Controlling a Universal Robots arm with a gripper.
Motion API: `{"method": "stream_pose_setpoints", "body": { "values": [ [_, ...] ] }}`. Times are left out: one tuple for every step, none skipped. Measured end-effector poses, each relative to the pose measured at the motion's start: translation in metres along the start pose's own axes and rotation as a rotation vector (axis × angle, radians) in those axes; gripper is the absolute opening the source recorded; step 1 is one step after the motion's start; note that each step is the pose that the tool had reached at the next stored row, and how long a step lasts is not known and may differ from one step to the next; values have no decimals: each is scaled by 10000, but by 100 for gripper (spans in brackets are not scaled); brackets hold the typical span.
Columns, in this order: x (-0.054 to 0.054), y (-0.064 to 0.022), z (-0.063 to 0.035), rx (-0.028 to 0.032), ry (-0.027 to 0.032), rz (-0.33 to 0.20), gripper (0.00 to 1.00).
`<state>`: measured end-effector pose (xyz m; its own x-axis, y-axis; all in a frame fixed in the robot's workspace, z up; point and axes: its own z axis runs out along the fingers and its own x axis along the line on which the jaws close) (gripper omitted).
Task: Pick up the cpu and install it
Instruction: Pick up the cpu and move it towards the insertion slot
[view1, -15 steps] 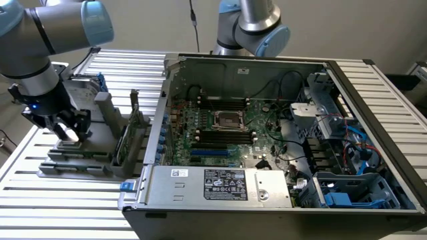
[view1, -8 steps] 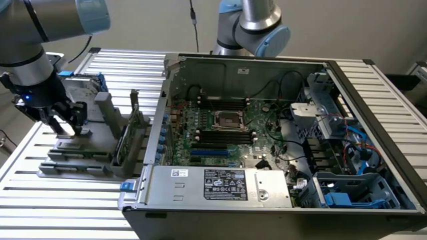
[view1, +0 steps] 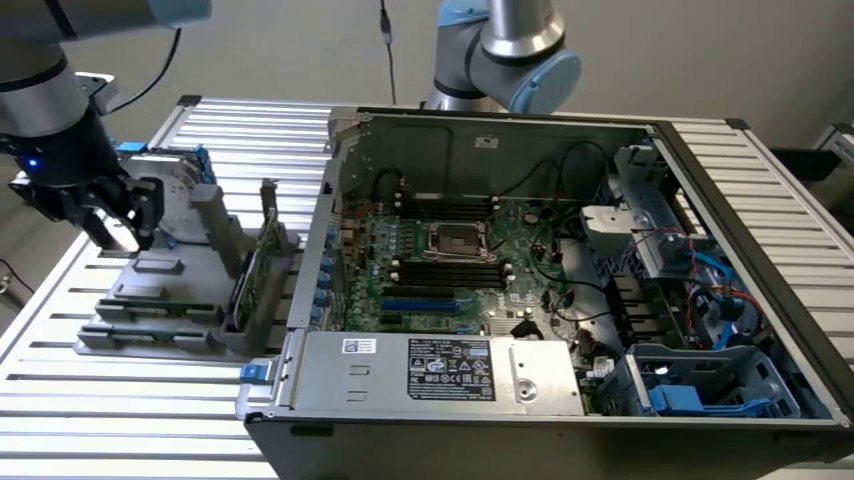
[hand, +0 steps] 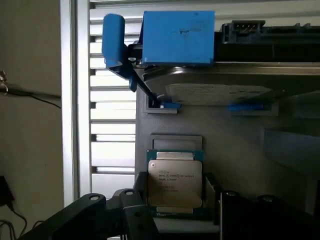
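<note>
The gripper should next carry the cpu towards the insertion slot, since it already holds the cpu by its opposite side edges, clear of the parts holder's hollow, with its silver lid facing up.
The cpu, a small square chip with a pale silver lid, is held flat above the grey parts holder, clear of its recess. My gripper is closed on it. The dark fingers press on either side of the chip, with no gaps left. In the exterior view the gripper is low over the grey holder at that view's left, outside the computer case. The cpu socket, a metal frame, sits in the middle of the motherboard inside the open case.
A silver hard drive with blue brackets stands in the holder just beyond the chip. Upright cards stand between the holder and the case wall. Cables and drive bays crowd the case's right side. Everything rests on a slatted metal table.
</note>
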<state>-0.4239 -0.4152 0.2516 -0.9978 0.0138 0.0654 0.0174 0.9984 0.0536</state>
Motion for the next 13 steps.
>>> {"method": "stream_pose_setpoints", "body": {
  "values": [
    [-4, 3, -50, 1, 1, 1, 54],
    [-9, 5, -95, 1, 1, 0, 54],
    [-17, 8, -139, 1, 0, 1, 54],
    [-29, 11, -186, 0, 0, 1, 54],
    [-43, 13, -232, 1, 1, 0, 54],
    [-58, 16, -278, 1, 1, 1, 54],
    [-76, 19, -327, 0, 0, 1, 54],
    [-94, 22, -373, 1, 1, 0, 54],
    [-114, 25, -419, 0, 0, 1, 54],
    [-134, 27, -465, 0, 0, 0, 54],
    [-155, 30, -512, 1, 1, 0, 54],
    [-180, 33, -559, 1, 1, 1, 54],
    [-208, 36, -605, 0, 0, 0, 54]
  ]
}}
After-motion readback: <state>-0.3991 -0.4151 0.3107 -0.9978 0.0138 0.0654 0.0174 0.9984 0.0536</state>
